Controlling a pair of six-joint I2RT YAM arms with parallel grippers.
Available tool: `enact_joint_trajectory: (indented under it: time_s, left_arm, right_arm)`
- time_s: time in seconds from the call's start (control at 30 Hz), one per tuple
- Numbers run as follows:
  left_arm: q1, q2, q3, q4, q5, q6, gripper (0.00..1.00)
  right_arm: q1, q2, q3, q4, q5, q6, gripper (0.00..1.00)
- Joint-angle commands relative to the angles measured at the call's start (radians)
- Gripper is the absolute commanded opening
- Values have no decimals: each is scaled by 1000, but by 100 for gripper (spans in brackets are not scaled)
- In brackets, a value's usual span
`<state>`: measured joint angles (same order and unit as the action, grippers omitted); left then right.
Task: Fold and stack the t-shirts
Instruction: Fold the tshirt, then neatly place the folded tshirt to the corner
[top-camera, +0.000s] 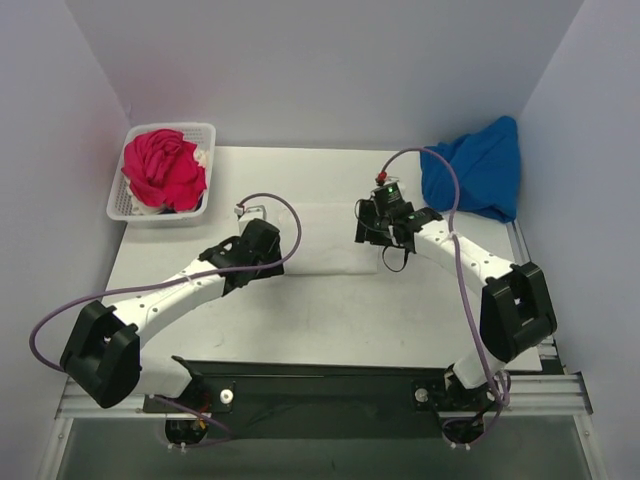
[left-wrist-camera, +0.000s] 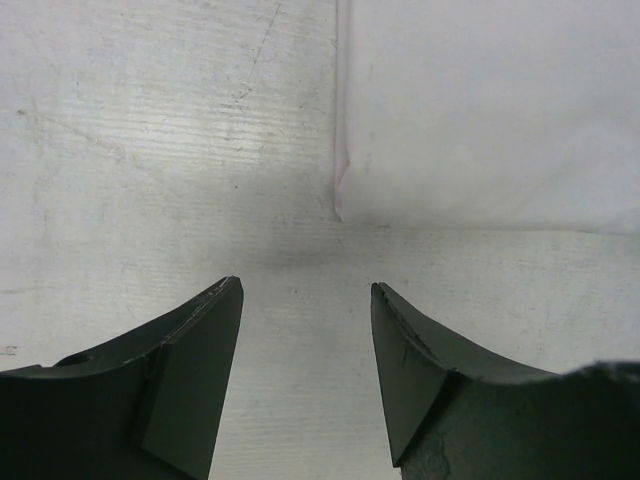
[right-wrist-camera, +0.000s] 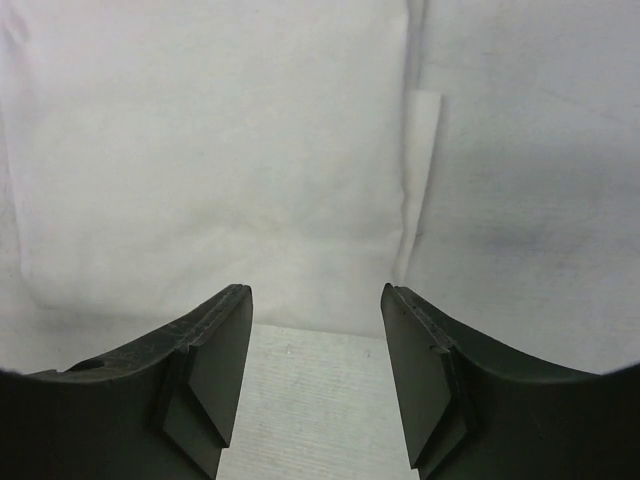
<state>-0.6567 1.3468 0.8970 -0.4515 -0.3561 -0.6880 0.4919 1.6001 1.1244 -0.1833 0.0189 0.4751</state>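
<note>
I need to grab the folded white t-shirt by the edge facing the blue t-shirt (right-wrist-camera: 318, 326) with my right gripper next. Then the white t-shirt will slide folded to be stacked.
A white t-shirt (top-camera: 325, 240) lies flat and folded on the table between my two grippers. My left gripper (top-camera: 276, 243) is open and empty just left of it. In the left wrist view its jaws (left-wrist-camera: 305, 290) stand apart over bare table, with the shirt's corner (left-wrist-camera: 480, 110) just ahead. My right gripper (top-camera: 372, 230) is open and empty at the shirt's right edge. In the right wrist view its jaws (right-wrist-camera: 315, 290) stand apart with their tips over the shirt's near edge. A blue t-shirt (top-camera: 480, 168) lies crumpled at the far right. A magenta-pink t-shirt (top-camera: 162, 170) fills the basket.
The white lattice basket (top-camera: 120, 205) stands at the table's far left corner, with a bit of white cloth beside the pink shirt. Purple walls close in on three sides. A rail runs along the table's right edge (top-camera: 528, 250).
</note>
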Motion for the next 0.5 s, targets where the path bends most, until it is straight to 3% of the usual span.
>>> enact_joint_trajectory:
  time_s: [0.0, 0.23, 0.47]
  left_arm:
    - [22, -5, 26, 43, 8, 27, 65]
    - [111, -51, -26, 108, 107, 10, 65]
    - [149, -87, -72, 146, 134, -22, 65]
  right_arm:
    - [-73, 13, 24, -30, -9, 0, 56]
    - [-177, 67, 48, 36, -106, -33, 71]
    - [-266, 184, 18, 203, -362, 43, 73]
